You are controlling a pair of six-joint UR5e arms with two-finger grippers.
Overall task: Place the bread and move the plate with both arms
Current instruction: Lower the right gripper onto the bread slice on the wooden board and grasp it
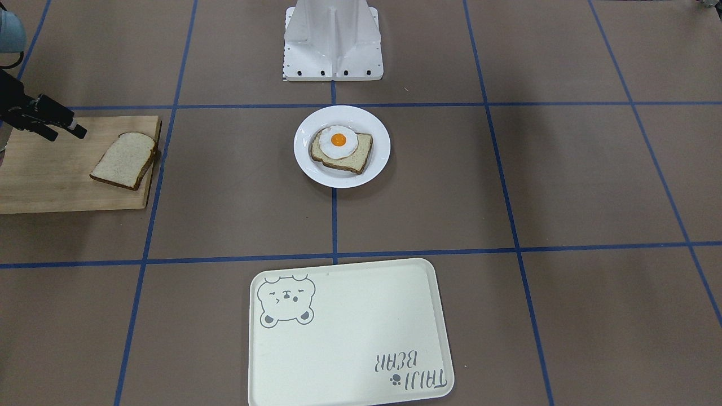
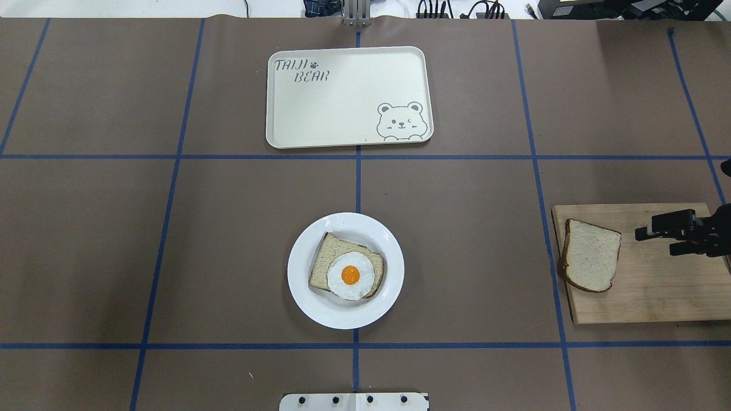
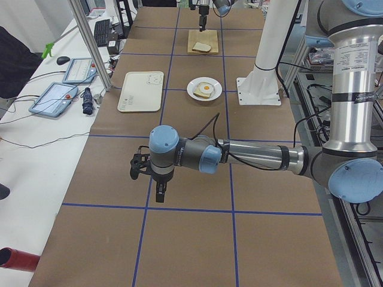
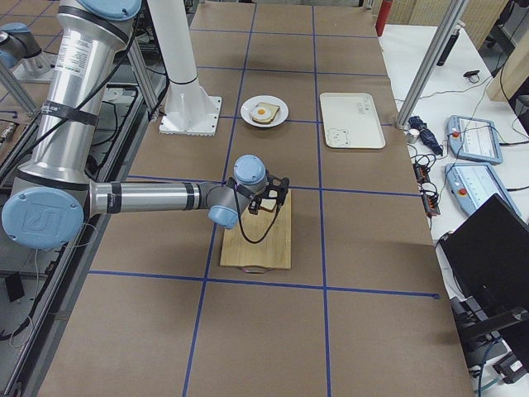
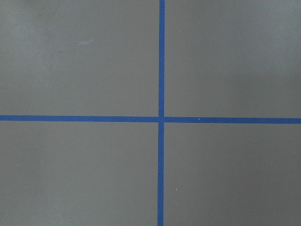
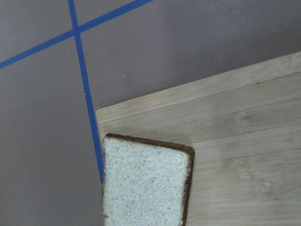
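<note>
My right gripper grabs the plain bread slice by its side crust (image 1: 107, 153) next, to top the fried egg (image 1: 338, 141) on the plate.
The plain bread slice (image 1: 124, 159) lies on a wooden cutting board (image 1: 51, 180), overhanging the board's edge nearest the plate; it also shows in the overhead view (image 2: 591, 262) and the right wrist view (image 6: 146, 183). The white plate (image 1: 307, 166) sits at the table's centre (image 2: 302, 302) and holds another slice topped with a fried egg (image 2: 349, 275). My right gripper (image 2: 657, 241) hovers over the board beside the bread, fingers apart and empty (image 1: 66, 134). My left gripper (image 3: 146, 179) shows only in the left side view, far from the plate; I cannot tell whether it is open or shut.
A cream bear-print tray (image 2: 348, 85) lies on the far side of the plate from the robot (image 1: 350, 338). The white base block (image 1: 333, 39) stands behind the plate. Blue tape lines (image 5: 161, 117) cross the brown table below the left wrist.
</note>
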